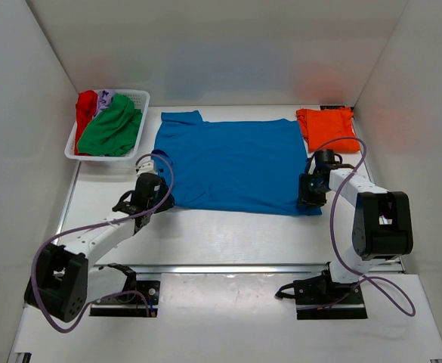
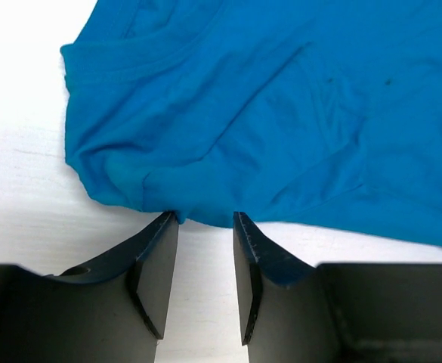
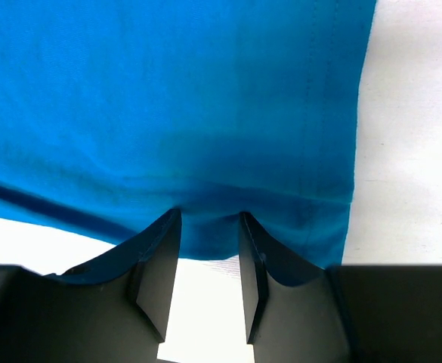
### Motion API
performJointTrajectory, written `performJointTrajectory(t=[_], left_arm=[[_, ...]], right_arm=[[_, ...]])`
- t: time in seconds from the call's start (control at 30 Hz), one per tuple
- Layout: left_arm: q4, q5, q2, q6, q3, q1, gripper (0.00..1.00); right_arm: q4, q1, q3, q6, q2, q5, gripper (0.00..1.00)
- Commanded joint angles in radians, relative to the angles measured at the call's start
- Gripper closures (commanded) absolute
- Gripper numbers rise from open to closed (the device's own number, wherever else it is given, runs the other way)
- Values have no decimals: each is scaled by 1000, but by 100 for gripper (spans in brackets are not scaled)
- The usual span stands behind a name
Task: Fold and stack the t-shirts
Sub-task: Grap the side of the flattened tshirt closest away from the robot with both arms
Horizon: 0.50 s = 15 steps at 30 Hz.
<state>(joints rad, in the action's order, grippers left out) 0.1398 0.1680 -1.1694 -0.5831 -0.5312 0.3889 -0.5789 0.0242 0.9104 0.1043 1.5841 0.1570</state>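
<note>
Next, my left gripper grabs the blue t-shirt's near corner by the sleeve, to straighten the t-shirt with both grippers for folding.
A blue t-shirt [image 1: 232, 162] lies spread flat in the middle of the table. My left gripper [image 1: 154, 198] is at its near left corner, by the sleeve. In the left wrist view the jaws [image 2: 205, 219] stand open, their tips touching the edge of the blue cloth [image 2: 266, 113]. My right gripper [image 1: 310, 198] is at the shirt's near right corner. In the right wrist view the jaws [image 3: 209, 215] stand open with the blue hem [image 3: 205, 136] lying between the tips. A folded orange t-shirt [image 1: 328, 128] lies at the back right.
A white slatted basket [image 1: 139, 100] at the back left holds a green shirt [image 1: 112, 130], a red shirt [image 1: 85, 110] and a lilac shirt [image 1: 105, 97]. White walls enclose the table on three sides. A metal rail [image 1: 243, 268] runs along the near edge.
</note>
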Motion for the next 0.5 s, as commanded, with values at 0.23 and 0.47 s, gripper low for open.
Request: performJointTrajectory(t=[0.23, 0.47], left_arm=[[-59, -25, -73, -37, -35, -7, 92], [-29, -32, -3, -40, -1, -28, 100]], right_arm=[[-7, 7, -4, 3, -35, -11, 67], [-76, -59, 1, 9, -102, -142, 56]])
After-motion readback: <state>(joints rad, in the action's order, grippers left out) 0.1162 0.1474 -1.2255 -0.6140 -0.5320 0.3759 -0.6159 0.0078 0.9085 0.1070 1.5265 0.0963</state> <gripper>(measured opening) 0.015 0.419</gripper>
